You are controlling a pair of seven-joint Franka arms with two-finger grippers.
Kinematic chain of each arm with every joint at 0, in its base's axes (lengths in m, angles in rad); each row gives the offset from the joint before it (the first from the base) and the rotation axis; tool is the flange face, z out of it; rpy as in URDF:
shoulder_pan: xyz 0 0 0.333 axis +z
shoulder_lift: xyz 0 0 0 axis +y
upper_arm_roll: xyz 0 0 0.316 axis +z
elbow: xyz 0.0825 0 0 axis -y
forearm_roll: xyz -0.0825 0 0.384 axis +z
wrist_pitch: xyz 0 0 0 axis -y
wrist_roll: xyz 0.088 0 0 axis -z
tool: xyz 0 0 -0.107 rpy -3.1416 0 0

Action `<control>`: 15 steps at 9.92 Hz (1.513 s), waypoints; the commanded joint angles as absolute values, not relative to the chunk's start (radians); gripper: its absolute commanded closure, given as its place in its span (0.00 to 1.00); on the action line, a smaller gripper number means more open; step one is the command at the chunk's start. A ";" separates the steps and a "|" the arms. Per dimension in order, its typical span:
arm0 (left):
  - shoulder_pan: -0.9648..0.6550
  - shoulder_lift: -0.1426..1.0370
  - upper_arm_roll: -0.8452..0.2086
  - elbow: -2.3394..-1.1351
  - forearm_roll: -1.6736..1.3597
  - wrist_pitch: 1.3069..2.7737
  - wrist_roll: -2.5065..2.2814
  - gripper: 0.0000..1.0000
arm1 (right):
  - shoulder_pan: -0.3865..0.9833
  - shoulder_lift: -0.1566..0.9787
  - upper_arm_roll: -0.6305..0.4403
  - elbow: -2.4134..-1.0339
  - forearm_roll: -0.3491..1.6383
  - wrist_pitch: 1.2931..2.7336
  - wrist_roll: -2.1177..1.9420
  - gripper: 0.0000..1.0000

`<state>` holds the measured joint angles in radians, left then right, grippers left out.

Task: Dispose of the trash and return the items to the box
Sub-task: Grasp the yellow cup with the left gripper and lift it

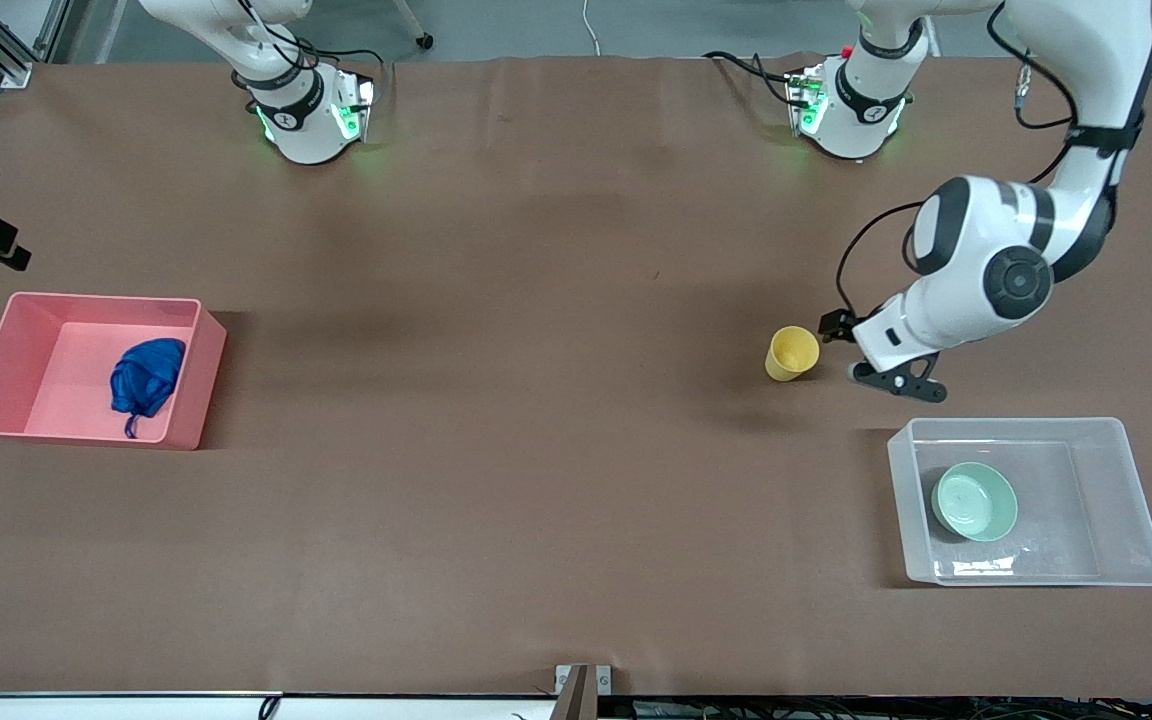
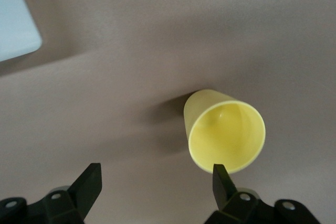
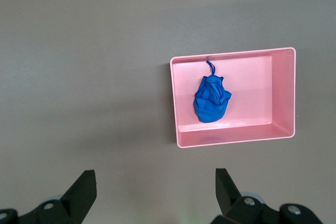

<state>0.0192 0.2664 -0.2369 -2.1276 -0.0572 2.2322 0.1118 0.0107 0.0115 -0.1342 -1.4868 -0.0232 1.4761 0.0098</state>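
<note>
I should next grab the yellow cup with my left gripper by its open rim [image 1: 795, 348] [image 2: 227, 137], to put the cup back in the clear box.
The yellow cup [image 1: 792, 353] stands upright on the brown table, farther from the front camera than the clear box [image 1: 1126, 500]. My left gripper [image 1: 841, 332] is open and empty, low beside the cup. In the left wrist view the cup [image 2: 226, 129] sits just ahead of one fingertip [image 2: 220, 179], outside the gap of the gripper [image 2: 157, 184]. The mint-green bowl [image 1: 976, 502] lies in the clear box. The blue wad [image 1: 146, 380] lies in the pink bin [image 1: 96, 299]. My right gripper [image 3: 155, 192] is open and empty, high over the table, with the pink bin [image 3: 283, 93] and wad [image 3: 211, 100] below.
A corner of the clear box [image 2: 16, 24] shows in the left wrist view. The pink bin stands at the right arm's end of the table, the clear box at the left arm's end. Both arm bases stand along the table's edge farthest from the front camera.
</note>
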 commanded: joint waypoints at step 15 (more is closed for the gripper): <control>0.002 0.421 -0.125 -1.652 -0.038 2.008 0.182 1.00 | -0.011 0.003 -0.098 -1.476 -0.029 1.473 0.008 0.00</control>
<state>0.0039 0.3166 -0.1580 -1.7945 -0.0570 2.0556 0.1629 0.0079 0.0109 -0.1133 -1.4776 -0.0232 1.4769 0.0098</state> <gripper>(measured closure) 0.965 0.000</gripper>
